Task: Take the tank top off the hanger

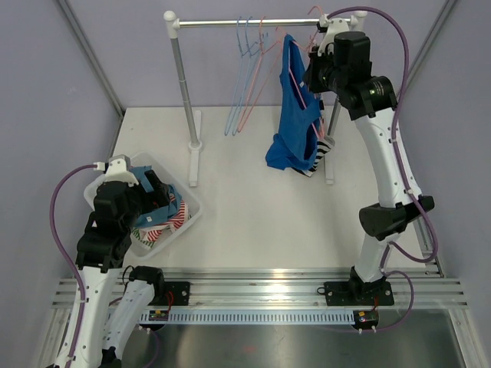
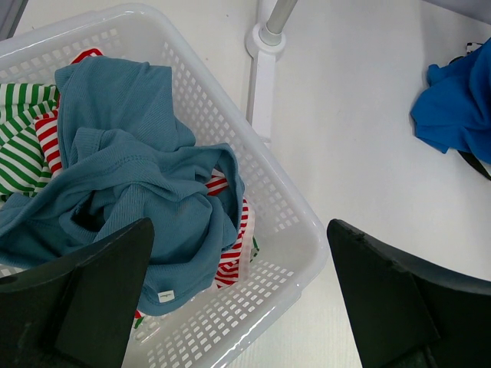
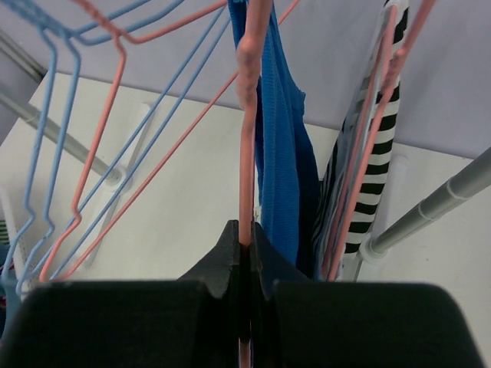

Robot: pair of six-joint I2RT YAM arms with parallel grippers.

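I need to slide the blue tank top off, so next I should grab it with my left gripper by its shoulder on the pink hanger's arm [image 1: 289,43].
A bright blue tank top [image 1: 295,115] hangs from a pink wire hanger [image 1: 301,90] on the rail at the back right, its lower part bunched on the table. It also shows in the right wrist view [image 3: 280,146], beside the pink hanger [image 3: 247,115]. My right gripper [image 3: 245,234] is shut on the hanger's wire, up near the rail [image 1: 316,65]. My left gripper [image 2: 238,307] is open and empty, hovering over the near corner of the white basket [image 2: 307,238] at front left [image 1: 142,188].
The basket [image 1: 188,201] holds a teal shirt [image 2: 130,184] and striped clothes [image 2: 23,130]. Empty blue and pink hangers [image 1: 247,77] hang on the rail [image 1: 230,23]. A black-and-white striped garment [image 3: 380,153] hangs behind the tank top. The rack's posts [image 1: 186,92] stand on the table.
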